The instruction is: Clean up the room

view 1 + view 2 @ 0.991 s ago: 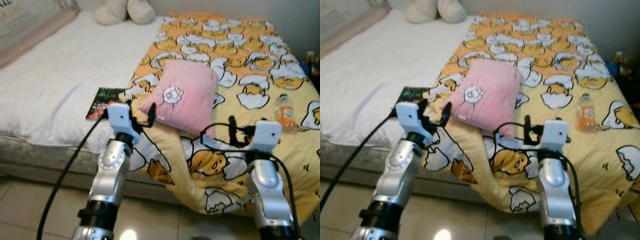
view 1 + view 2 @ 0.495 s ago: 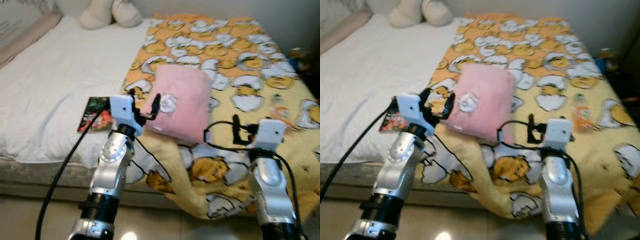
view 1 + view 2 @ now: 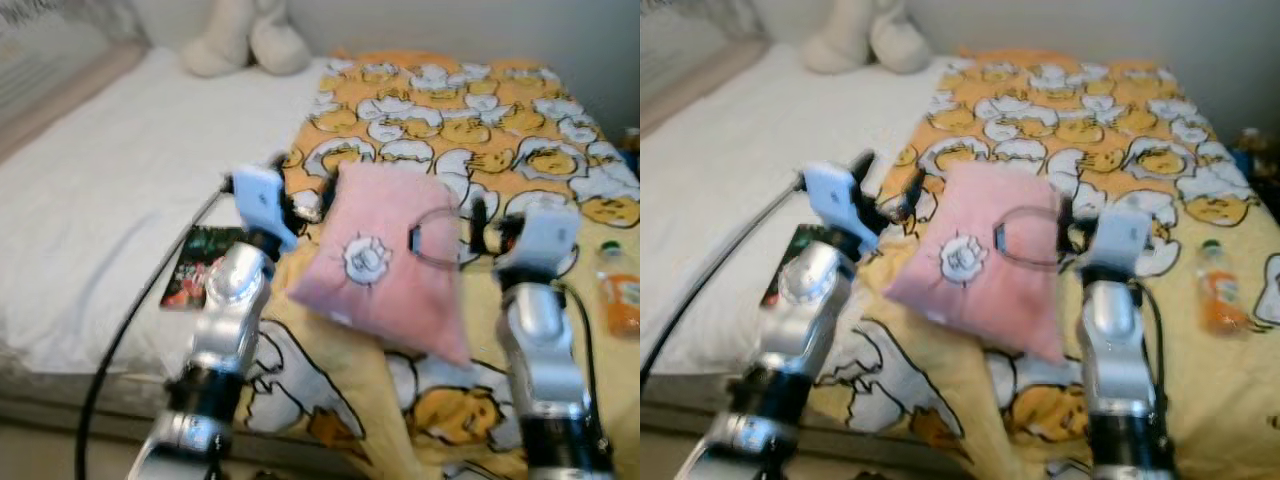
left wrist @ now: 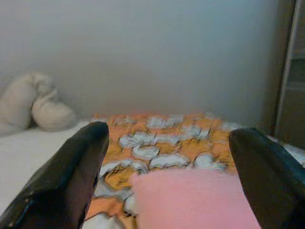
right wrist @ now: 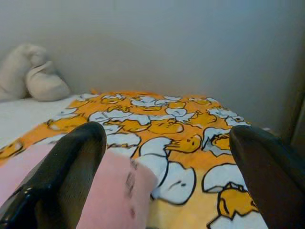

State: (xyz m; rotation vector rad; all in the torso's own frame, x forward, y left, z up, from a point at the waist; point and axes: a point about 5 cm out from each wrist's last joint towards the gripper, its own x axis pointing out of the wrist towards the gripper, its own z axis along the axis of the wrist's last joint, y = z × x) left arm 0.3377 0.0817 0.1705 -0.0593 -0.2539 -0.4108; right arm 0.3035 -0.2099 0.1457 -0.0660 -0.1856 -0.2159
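Note:
The pillow's plump middle is wider than my open fingers can spread, so my left gripper will next pinch the pillow by its thin side edge near the pillow's face patch.
A pink pillow (image 3: pixel 385 260) with a small white face patch lies on the yellow egg-print blanket (image 3: pixel 470 110) at the near side of the bed. My left gripper (image 3: pixel 303 205) is open at the pillow's far left corner; the left wrist view looks over the pillow (image 4: pixel 190 200) between wide-spread fingers (image 4: pixel 71 176). My right gripper (image 3: pixel 472 228) is open over the pillow's far right edge, with the pillow (image 5: pixel 95 186) low in its wrist view. Neither gripper holds anything.
An orange drink bottle (image 3: pixel 620 300) lies on the blanket at the right. A dark magazine (image 3: pixel 195 278) rests on the white sheet (image 3: pixel 110 180) left of my left arm. A cream plush toy (image 3: pixel 245 40) sits at the bed's far end against the wall.
The camera has come closer to the bed. Both arms have reached forward from the pillow's near edge to its far corners. Both grippers stay open.

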